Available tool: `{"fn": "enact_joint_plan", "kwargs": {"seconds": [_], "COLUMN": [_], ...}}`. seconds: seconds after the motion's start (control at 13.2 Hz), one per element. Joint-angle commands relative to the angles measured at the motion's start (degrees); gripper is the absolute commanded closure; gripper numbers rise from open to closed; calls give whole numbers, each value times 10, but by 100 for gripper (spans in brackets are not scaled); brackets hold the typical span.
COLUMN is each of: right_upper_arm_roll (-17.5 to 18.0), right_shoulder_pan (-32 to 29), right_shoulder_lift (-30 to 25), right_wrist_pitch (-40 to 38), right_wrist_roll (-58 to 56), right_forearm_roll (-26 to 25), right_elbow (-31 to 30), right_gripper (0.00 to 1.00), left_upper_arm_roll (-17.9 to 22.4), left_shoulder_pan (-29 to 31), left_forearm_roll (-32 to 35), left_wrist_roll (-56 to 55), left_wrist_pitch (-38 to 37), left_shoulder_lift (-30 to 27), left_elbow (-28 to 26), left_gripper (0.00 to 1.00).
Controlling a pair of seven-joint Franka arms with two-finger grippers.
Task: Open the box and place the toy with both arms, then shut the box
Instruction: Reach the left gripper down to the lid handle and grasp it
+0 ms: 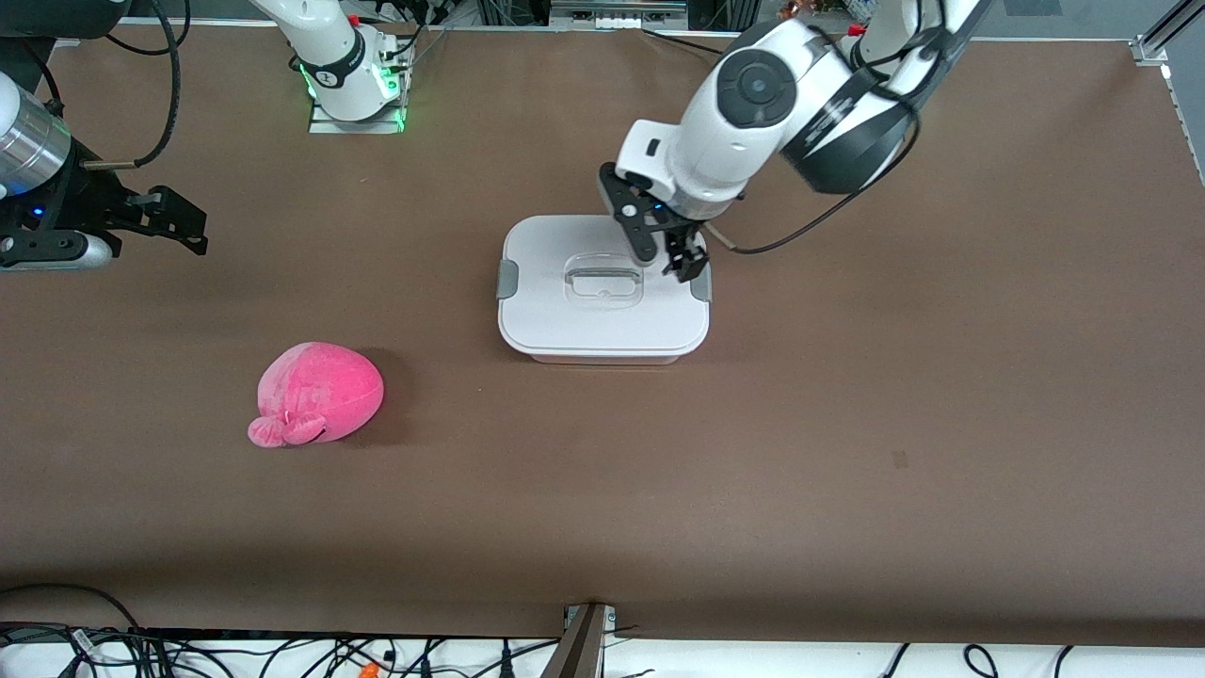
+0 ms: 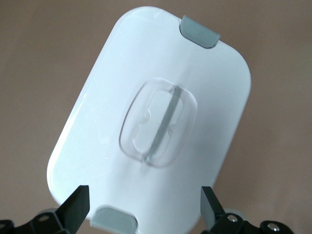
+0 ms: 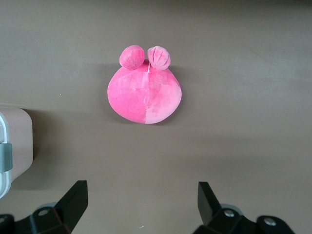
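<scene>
My left gripper needs to open the box for the pink plush toy, so it should next grab the white lid's recessed handle's grey bar.
The box stands mid-table, closed under its white lid, with a grey clip at each short end and a clear recessed handle in the middle. My left gripper hangs open well above the lid's end toward the left arm's base, its fingers on either side of that end's clip in the wrist view without touching it. The toy, a hot-pink plush with two small nubs, lies on the table nearer the front camera, toward the right arm's end. My right gripper is open and holds nothing, over bare table; its wrist view shows the toy and a corner of the box.
The brown table stretches wide around the box and the toy. The right arm's base, lit green, stands at the table's edge farthest from the front camera. Cables and a metal bracket run along the edge nearest that camera.
</scene>
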Motion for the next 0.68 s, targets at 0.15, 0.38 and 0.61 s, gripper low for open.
{"fn": "enact_joint_plan", "kwargs": {"seconds": [0.15,0.38,0.61], "right_upper_arm_roll": [-3,-2,-6], "right_shoulder_pan": [3,3,2], "right_shoulder_lift": [4,4,5], "right_wrist_pitch": [-3,-3,-3], "right_wrist_roll": [6,5,3], "right_forearm_roll": [0,1,20], "right_elbow": [7,7,7], "right_gripper": [0,0,0], "left_upper_arm_roll": [-2,-2,-3], "left_shoulder_pan": [-29,-30,-35], "left_forearm_roll": [95,108,154], "left_wrist_roll": [15,15,15], "left_wrist_pitch": [48,81,109], "left_shoulder_lift": [60,82,108], "left_elbow": [15,10,-4], "left_gripper": [0,0,37]}}
